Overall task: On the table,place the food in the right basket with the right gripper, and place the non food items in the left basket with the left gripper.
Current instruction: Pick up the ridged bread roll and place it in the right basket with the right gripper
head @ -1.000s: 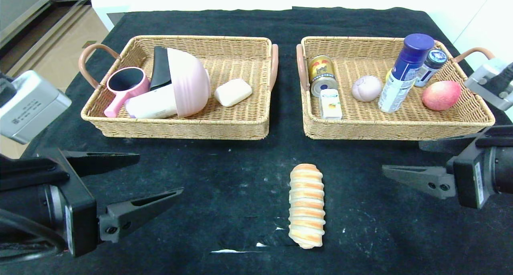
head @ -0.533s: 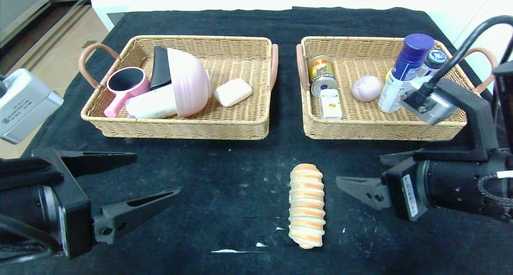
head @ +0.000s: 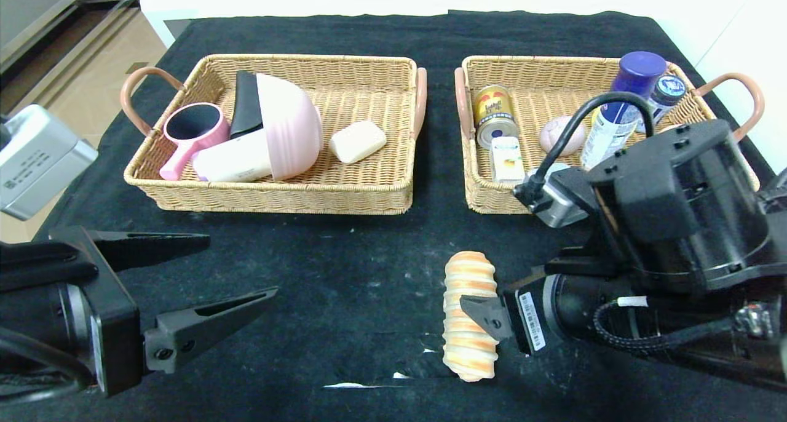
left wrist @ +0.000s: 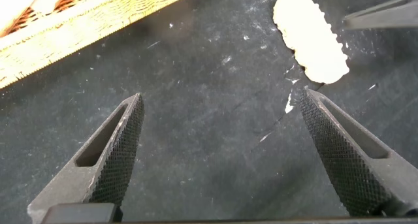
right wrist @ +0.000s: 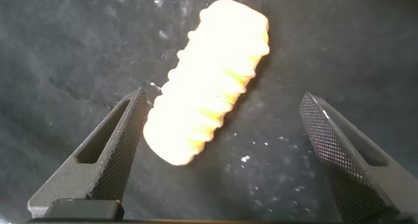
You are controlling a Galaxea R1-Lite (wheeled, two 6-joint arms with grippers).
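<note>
My right gripper should next grab the long bread roll around its middle (right wrist: pixel 208 82), because the ends of the roll stretch well past the width of my finger.
A spiral bread roll (head: pixel 470 314) lies on the black table, in front of the gap between the baskets. My right gripper (head: pixel 501 285) is open and low beside the roll's right side, one fingertip overlapping it. In the right wrist view the roll (right wrist: pixel 209 80) lies between the open fingers, close to one finger (right wrist: pixel 121 142); the right gripper (right wrist: pixel 225 100) is not closed on it. My left gripper (head: pixel 243 267) is open and empty over bare table at the front left. In the left wrist view the left gripper (left wrist: pixel 221 96) is open, with the roll (left wrist: pixel 310 34) beyond it.
The left basket (head: pixel 276 194) holds a pink pan with a dark inside (head: pixel 190 130), a pink bowl (head: pixel 289 127), a white bottle (head: pixel 237 160) and soap (head: pixel 358 141). The right basket (head: pixel 492 203) holds a can (head: pixel 493 114), a small box (head: pixel 507 157) and a spray can (head: pixel 621 102); my right arm hides part of it.
My right arm has swung left and down from the table's right edge, bringing its open gripper to the bread roll. The left arm has barely moved.
</note>
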